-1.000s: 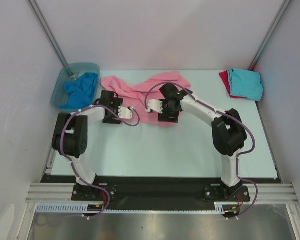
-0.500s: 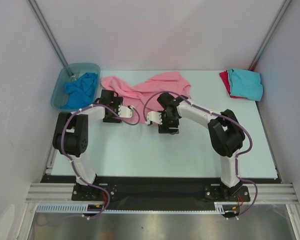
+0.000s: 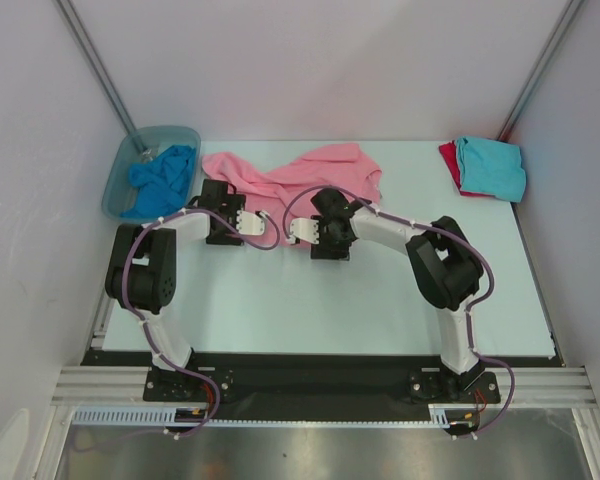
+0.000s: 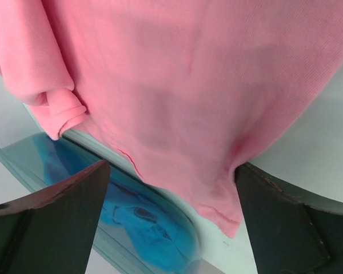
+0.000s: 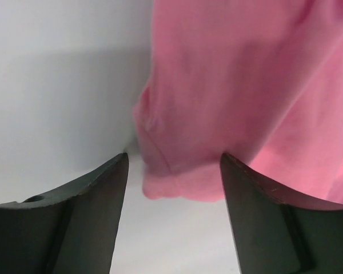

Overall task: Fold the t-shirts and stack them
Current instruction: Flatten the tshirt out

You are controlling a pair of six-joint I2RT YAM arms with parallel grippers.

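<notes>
The light pink t-shirt's corner beside the tub should be grabbed next by my left gripper, opposite my right gripper's hem. That will spread the shirt for folding.
The light pink t-shirt (image 3: 280, 180) lies crumpled at the back middle of the table. My left gripper (image 3: 218, 200) is open at its left edge, and a hanging corner of the pink cloth (image 4: 177, 85) rests against the right finger (image 4: 286, 222). My right gripper (image 3: 327, 208) is open at the shirt's near edge, with a rolled hem of the pink shirt (image 5: 234, 74) lying between its fingertips, ungripped. A turquoise t-shirt (image 3: 492, 165) lies folded on a red one (image 3: 447, 157) at the back right. A brighter blue t-shirt (image 3: 160, 175) is bunched in the tub.
The translucent grey-blue tub (image 3: 120, 185) stands at the back left, close to my left gripper, and its rim (image 4: 23, 165) shows under the pink cloth. White walls enclose the table on three sides.
My right gripper has moved left and nearer to the table's front. The pink flap that lay under it no longer reaches as far forward. The left arm has stayed put.
</notes>
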